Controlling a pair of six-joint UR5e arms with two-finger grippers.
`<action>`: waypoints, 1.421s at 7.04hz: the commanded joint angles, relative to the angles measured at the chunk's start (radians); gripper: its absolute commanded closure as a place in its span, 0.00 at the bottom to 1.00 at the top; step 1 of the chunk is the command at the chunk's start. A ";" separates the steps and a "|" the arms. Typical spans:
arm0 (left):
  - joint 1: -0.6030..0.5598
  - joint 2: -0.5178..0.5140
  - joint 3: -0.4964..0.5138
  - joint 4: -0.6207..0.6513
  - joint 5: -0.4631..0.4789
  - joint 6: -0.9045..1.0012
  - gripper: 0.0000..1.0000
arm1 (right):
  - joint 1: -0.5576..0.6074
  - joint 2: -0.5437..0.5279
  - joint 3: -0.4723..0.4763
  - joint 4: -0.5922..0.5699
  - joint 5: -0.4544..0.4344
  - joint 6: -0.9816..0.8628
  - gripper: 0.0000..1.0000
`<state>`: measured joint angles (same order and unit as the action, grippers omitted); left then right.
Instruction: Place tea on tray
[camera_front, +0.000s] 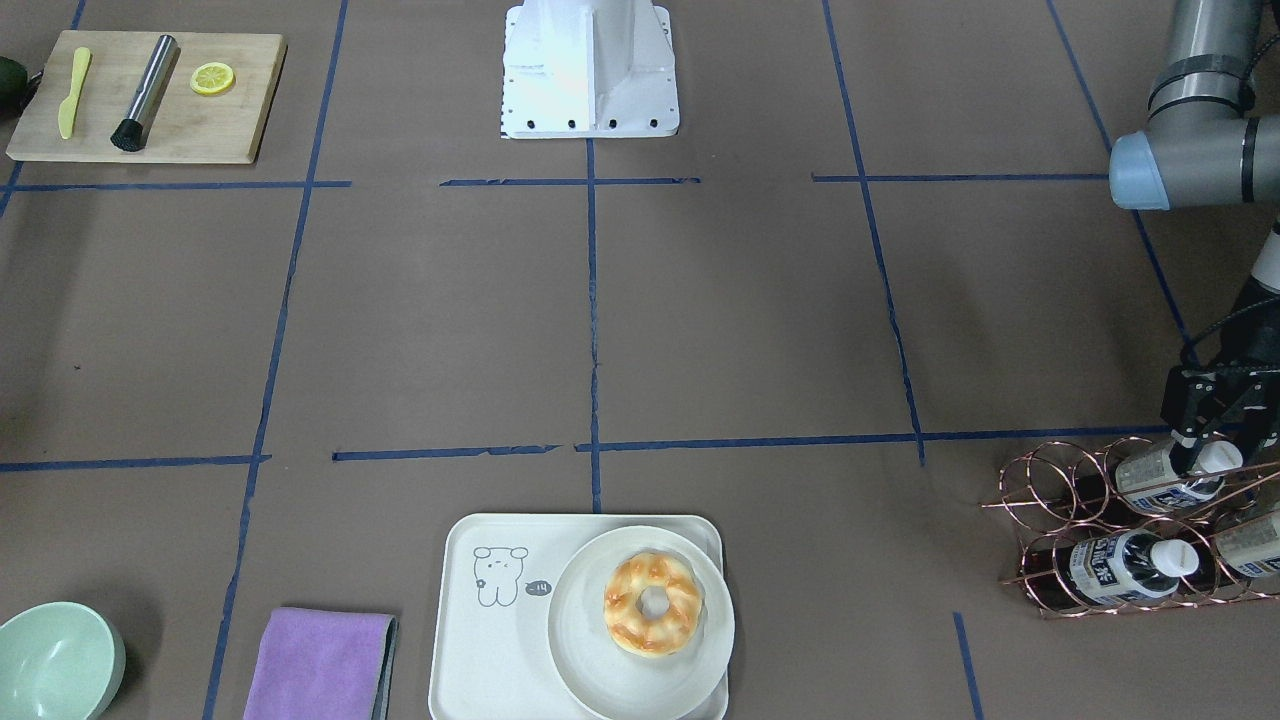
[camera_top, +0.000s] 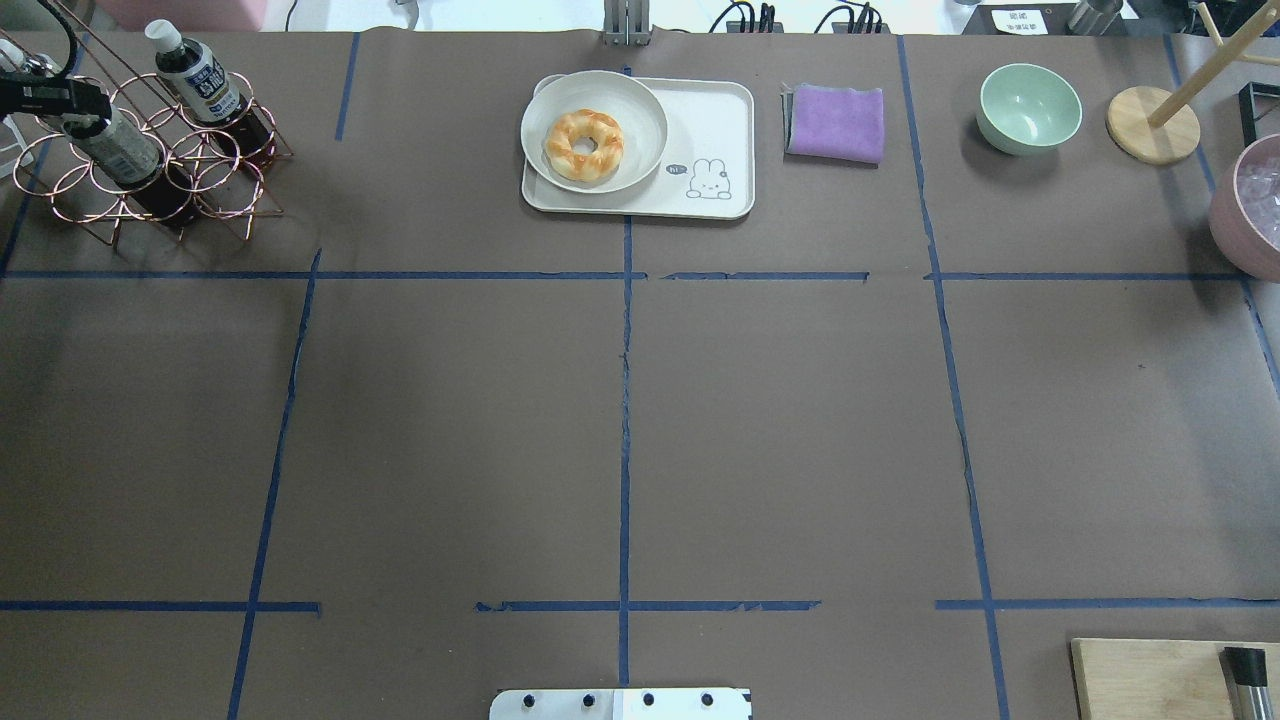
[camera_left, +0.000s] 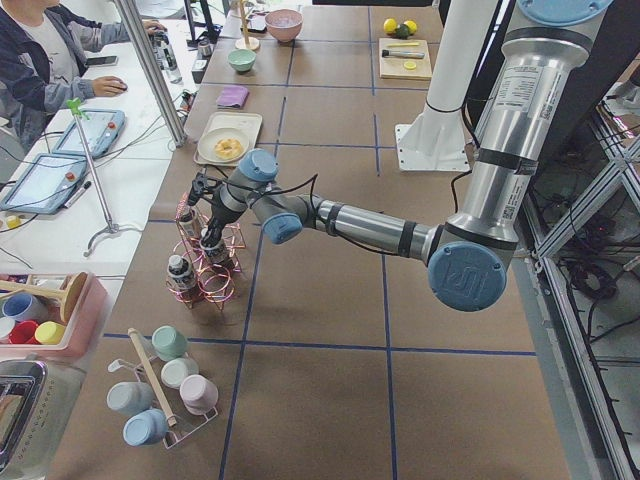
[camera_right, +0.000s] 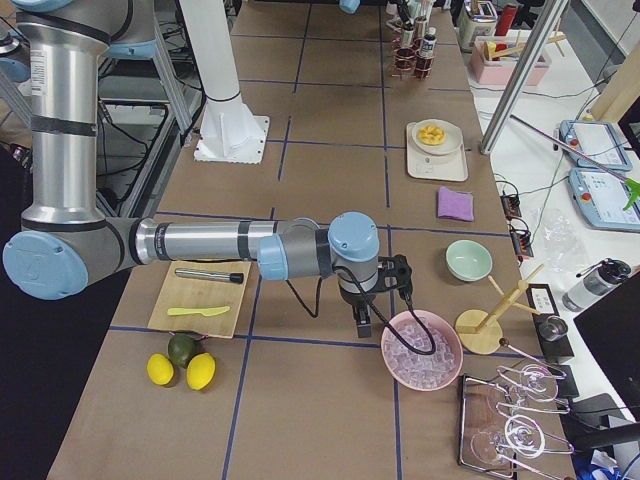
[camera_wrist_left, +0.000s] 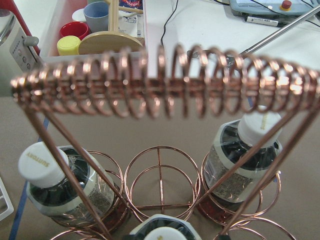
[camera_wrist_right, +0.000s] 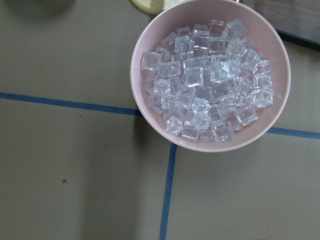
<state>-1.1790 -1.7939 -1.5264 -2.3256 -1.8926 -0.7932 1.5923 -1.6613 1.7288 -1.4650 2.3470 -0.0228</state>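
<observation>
I need to grab the tea bottle by its white cap (camera_front: 1221, 456) with my left gripper next. Then the tea can be set upright on the cream tray (camera_front: 480, 650).
Three tea bottles lie in a copper wire rack (camera_front: 1050, 480) at the table's right end. My left gripper (camera_front: 1222, 452) hangs over the rack with its fingers on either side of the white cap and neck of the upper tea bottle (camera_front: 1160, 480), open, with a gap to the cap. The other two bottles (camera_front: 1120, 565) (camera_front: 1250, 545) lie below it. In the left wrist view that cap (camera_wrist_left: 162, 232) is at the bottom edge. The cream tray (camera_front: 480, 650) with the animal drawing is far off. My right gripper (camera_right: 360, 308) is above a pink bowl of ice, open.
A round white plate (camera_front: 590, 680) with a donut (camera_front: 653, 604) covers half of the tray. A purple cloth (camera_front: 320, 665) and a green bowl (camera_front: 55, 660) lie beside it. A wooden board (camera_front: 150, 100) holds a knife, muddler and lemon slice. The pink ice bowl (camera_wrist_right: 150, 120) is in the upper right part of the right wrist view.
</observation>
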 joint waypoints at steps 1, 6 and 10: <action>-0.001 0.002 0.000 0.000 0.000 0.005 0.39 | 0.000 0.000 0.000 0.000 0.000 0.000 0.00; -0.001 0.001 0.005 0.000 0.001 0.008 0.52 | 0.000 -0.001 0.000 0.000 0.000 0.000 0.00; -0.008 0.001 -0.008 0.005 0.000 0.008 0.94 | 0.000 -0.001 0.000 0.000 0.002 0.000 0.00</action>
<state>-1.1839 -1.7927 -1.5296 -2.3227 -1.8929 -0.7854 1.5923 -1.6628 1.7288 -1.4649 2.3473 -0.0230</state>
